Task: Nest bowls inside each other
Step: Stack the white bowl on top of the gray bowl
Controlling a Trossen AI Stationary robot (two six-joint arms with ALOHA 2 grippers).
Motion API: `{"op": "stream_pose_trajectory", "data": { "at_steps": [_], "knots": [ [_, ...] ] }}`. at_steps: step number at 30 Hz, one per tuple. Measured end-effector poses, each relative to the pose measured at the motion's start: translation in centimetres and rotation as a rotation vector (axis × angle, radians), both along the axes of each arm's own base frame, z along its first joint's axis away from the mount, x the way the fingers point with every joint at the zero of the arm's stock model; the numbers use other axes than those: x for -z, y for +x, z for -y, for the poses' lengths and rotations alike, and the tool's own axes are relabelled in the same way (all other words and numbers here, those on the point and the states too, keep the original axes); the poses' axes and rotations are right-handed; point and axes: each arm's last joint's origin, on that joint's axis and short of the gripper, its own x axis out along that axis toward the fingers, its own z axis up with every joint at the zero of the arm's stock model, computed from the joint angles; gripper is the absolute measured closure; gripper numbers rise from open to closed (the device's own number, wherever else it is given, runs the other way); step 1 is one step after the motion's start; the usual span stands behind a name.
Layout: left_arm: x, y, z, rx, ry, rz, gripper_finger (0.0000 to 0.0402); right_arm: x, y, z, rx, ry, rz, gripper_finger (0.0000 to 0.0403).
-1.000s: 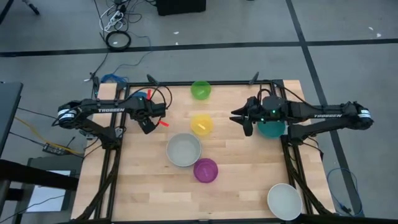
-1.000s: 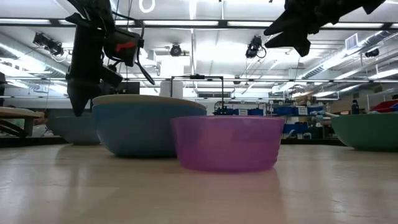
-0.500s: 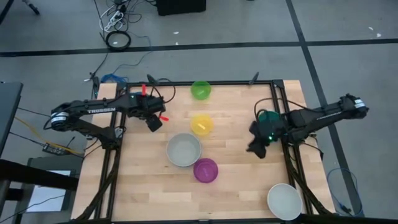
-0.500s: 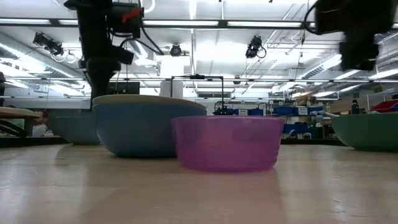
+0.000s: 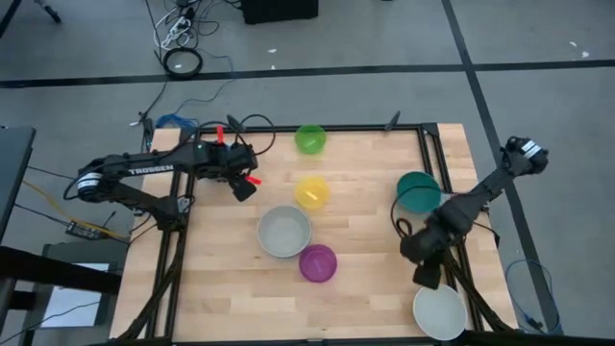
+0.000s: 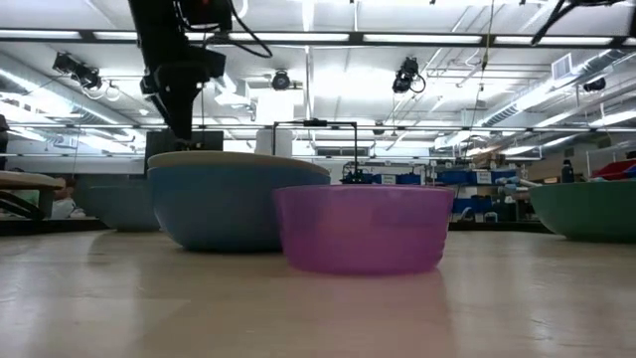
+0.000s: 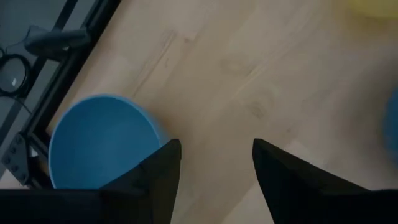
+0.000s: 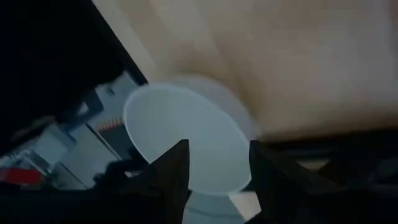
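Observation:
My right gripper needs to nest the corner whitish bowl inside the mid-table gray bowl, so it should grab the corner bowl by its thin rim next.
Round bowls stand upright on the wooden table. They are green, yellow, magenta, teal and whitish at the near right corner. Mid-table, a whitish bowl sits inside a blue one. A separate blue bowl stands at the far left, below my left arm. My left gripper hangs open above bare wood beside that bowl. My right gripper is open above the corner whitish bowl, touching nothing.
A black metal frame runs along the table's left and right edges, close to the corner whitish bowl. Bare wood lies between the magenta bowl and my right gripper. Cables lie on the floor beyond the far edge.
My right gripper has swung from above the teal bowl toward the table's near edge, turning and tipping downward, and now hangs over the whitish bowl at the near right corner. My left gripper has risen and tipped. No bowl has moved.

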Motion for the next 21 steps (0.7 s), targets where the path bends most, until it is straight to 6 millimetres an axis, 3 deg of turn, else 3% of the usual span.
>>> {"op": "stream_pose_trajectory", "data": {
  "at_steps": [12,21],
  "knots": [
    [-1.4,1.1,1.0,0.059,0.023,0.091,0.0193,3.1,-0.9,-4.6,-0.029,-0.168,-0.087,0.0245],
    [-1.3,1.3,2.0,0.077,0.013,0.102,0.0193,5.5,-1.1,-5.4,-0.122,-0.312,-0.147,0.0245]
  ]
}}
